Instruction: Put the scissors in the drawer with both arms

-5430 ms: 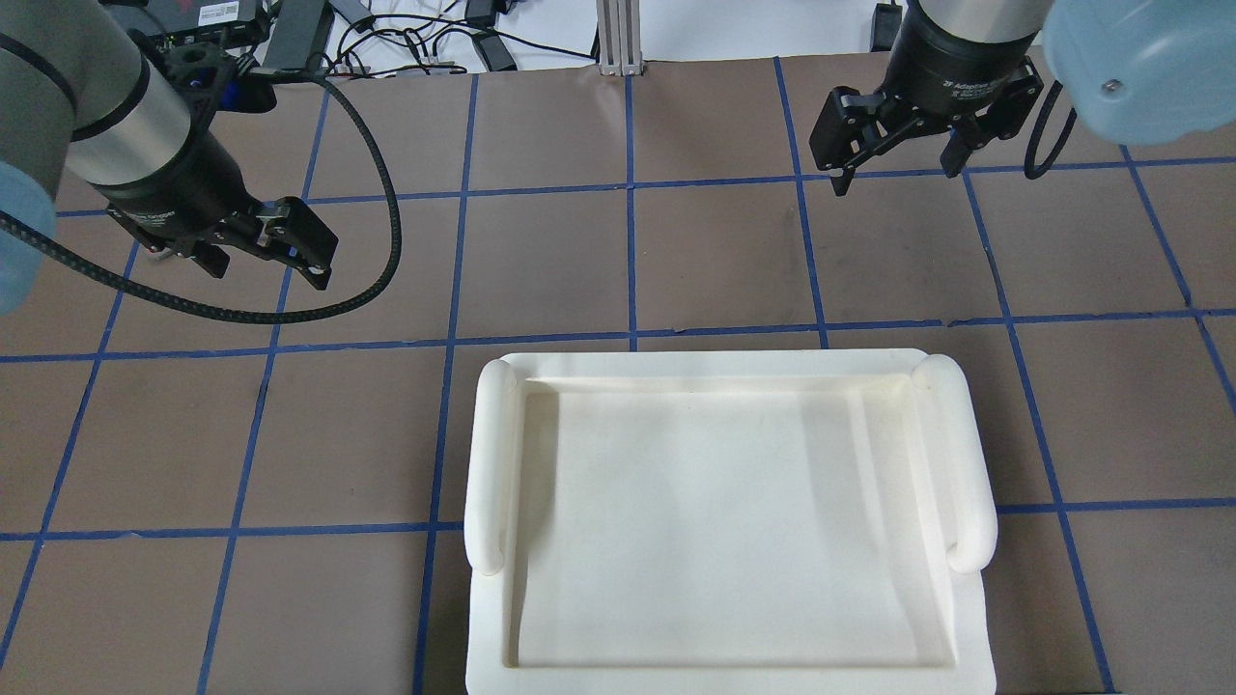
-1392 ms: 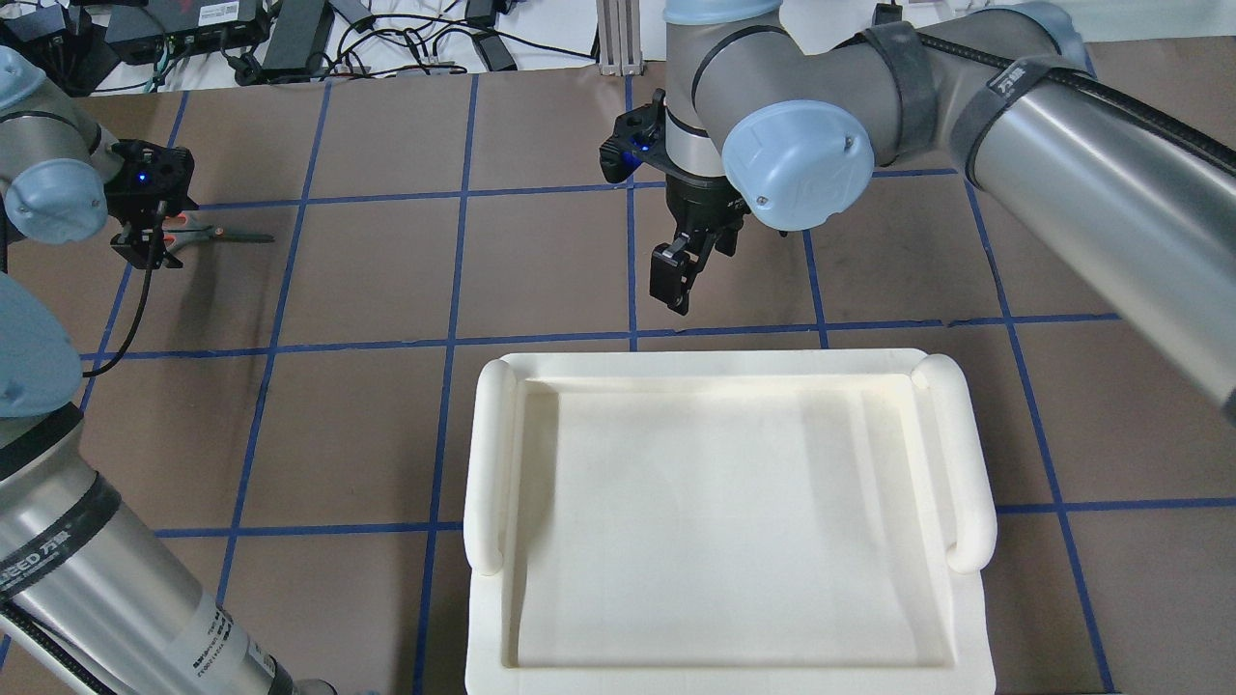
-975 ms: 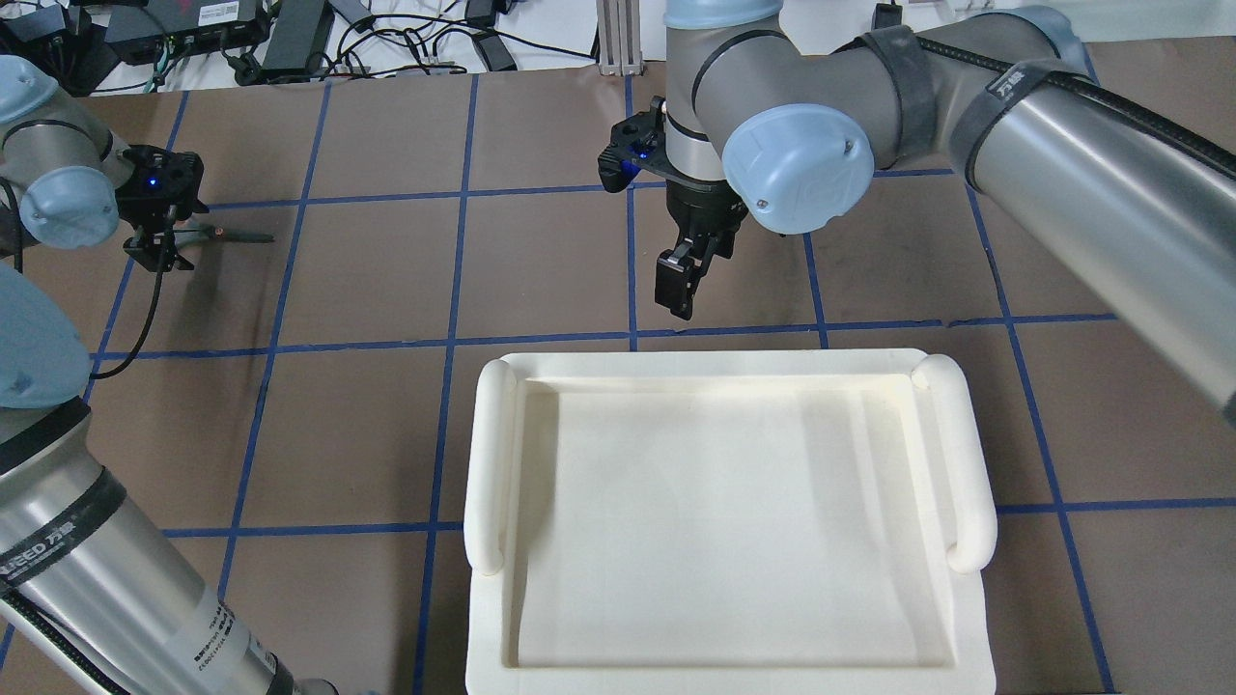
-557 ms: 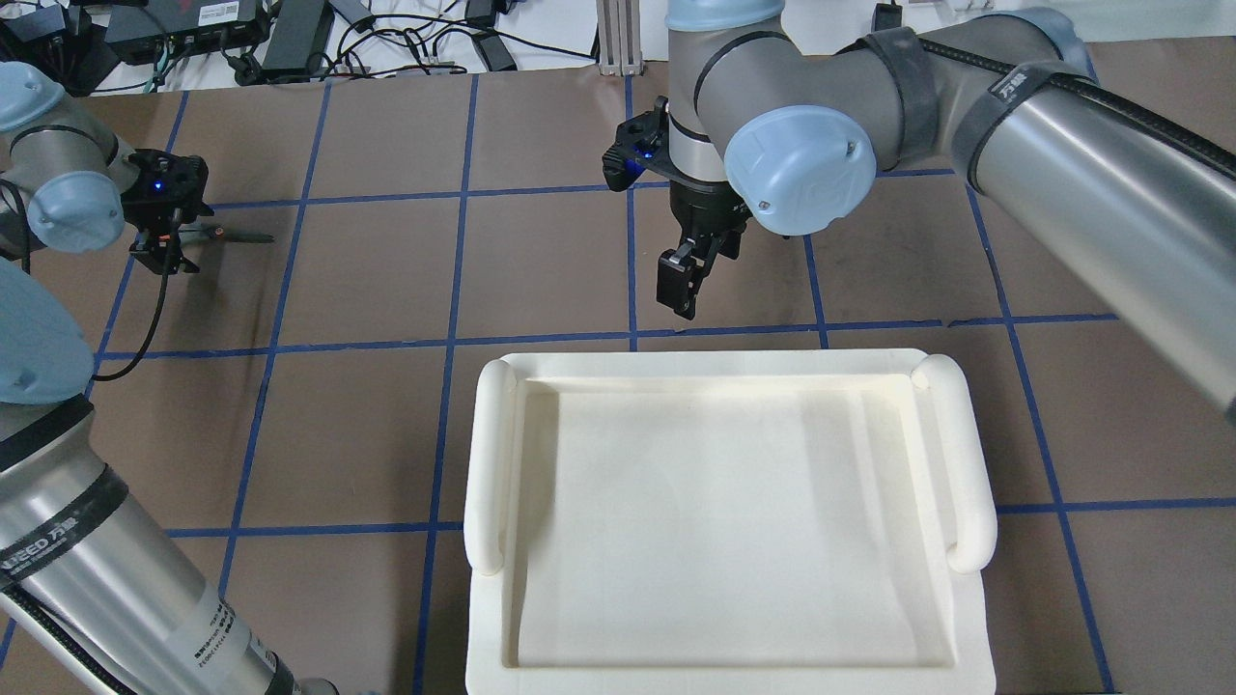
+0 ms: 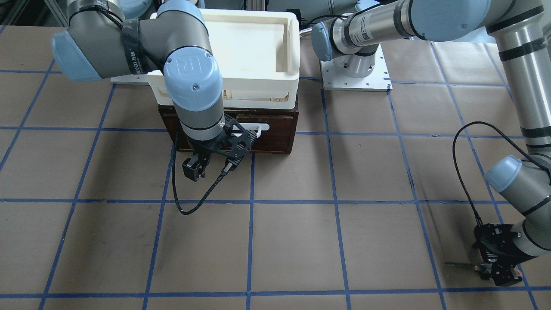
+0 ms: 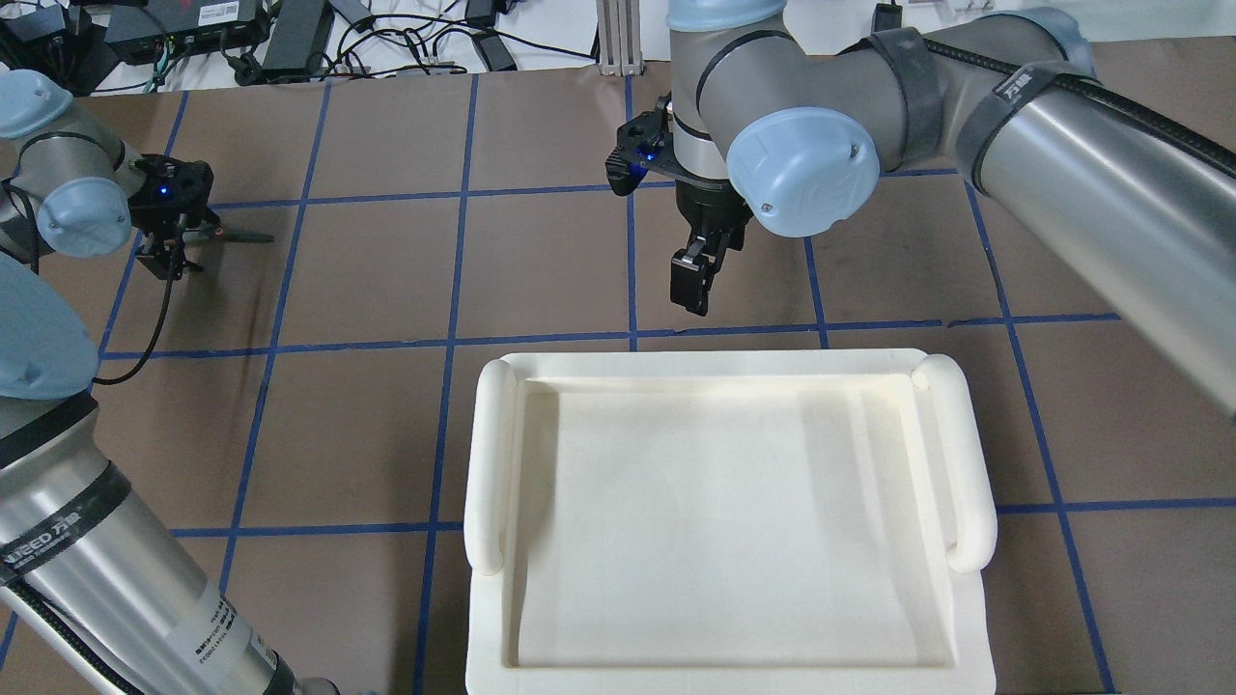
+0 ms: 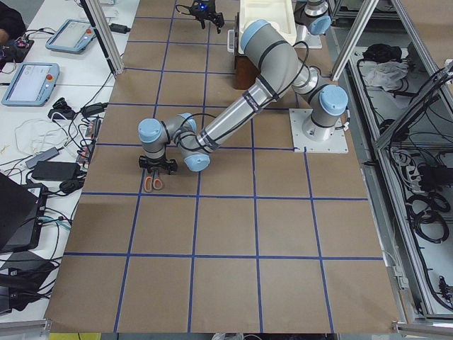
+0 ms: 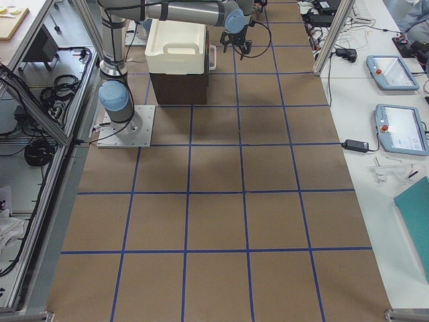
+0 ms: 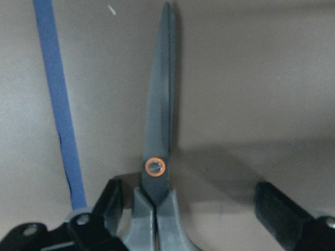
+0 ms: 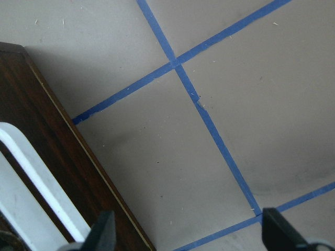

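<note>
My left gripper grabs the handle stems just behind the screw [image 9: 156, 209] next, since the scissors' pointed blades lie on the tabletop.
The scissors [image 9: 157, 120] lie flat on the brown table at the far left, blades closed; their blade tip [image 6: 241, 236] shows in the overhead view and their orange-lined loops [image 7: 153, 183] in the exterior left view. My left gripper [image 9: 193, 214] is open and low over them, one finger on each side of the handle shanks. The dark brown drawer [image 5: 271, 137] with its white bar handle [image 5: 256, 128] looks closed. My right gripper [image 5: 210, 168] is open just in front of the drawer; its wrist view shows the drawer front [image 10: 47, 136] and handle [image 10: 36, 167] at the left.
A cream-white plastic tray [image 6: 488, 454] sits on top of the drawer cabinet and hides it from overhead. Blue tape lines grid the table. The right arm's black cable [image 5: 189, 206] hangs in a loop above the table. Cables and power bricks [image 6: 386, 29] lie past the far edge.
Both arms have swung in from their start poses. Over the last second the left gripper settled around the scissors and the right gripper shifted slightly rightward near the drawer front.
</note>
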